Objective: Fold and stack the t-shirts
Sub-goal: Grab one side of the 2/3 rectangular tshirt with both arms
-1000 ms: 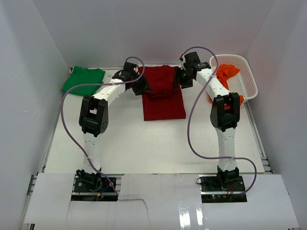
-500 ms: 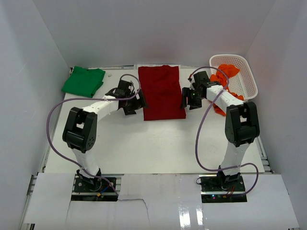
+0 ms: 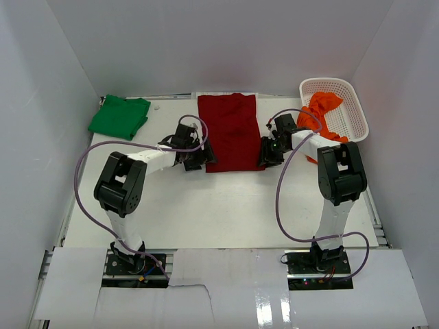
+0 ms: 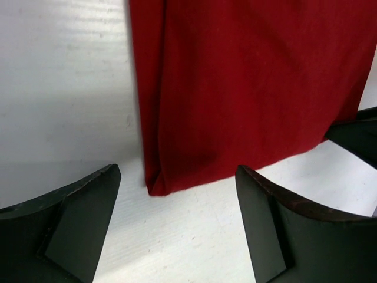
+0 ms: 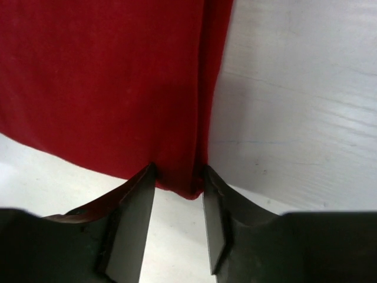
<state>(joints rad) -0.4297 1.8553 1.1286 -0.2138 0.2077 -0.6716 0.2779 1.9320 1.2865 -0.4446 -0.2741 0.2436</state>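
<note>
My left gripper grabs the near corner of the dark red t-shirt next, pairing with my right gripper's corner, to fold the t-shirt's near edge over.
The dark red t-shirt (image 3: 232, 132) lies flat as a long folded strip in the middle of the table. My left gripper (image 3: 199, 163) is wide open and empty just before its near-left corner (image 4: 154, 187). My right gripper (image 3: 266, 156) is at the near-right corner (image 5: 189, 190). Its jaws are partly open and straddle that corner, tips touching the cloth. The bright green t-shirt (image 3: 120, 116) lies folded at the far left. The orange t-shirt (image 3: 322, 110) hangs out of the basket.
The white lattice basket (image 3: 351, 110) stands at the far right, close behind my right arm. White walls enclose the table on the left, back and right. Bare table (image 3: 226, 205) lies between the shirt and the arm bases.
The raised fold across the middle of the red shirt was let go and now lies flat. Both grippers moved from about the middle of its sides to its near corners.
</note>
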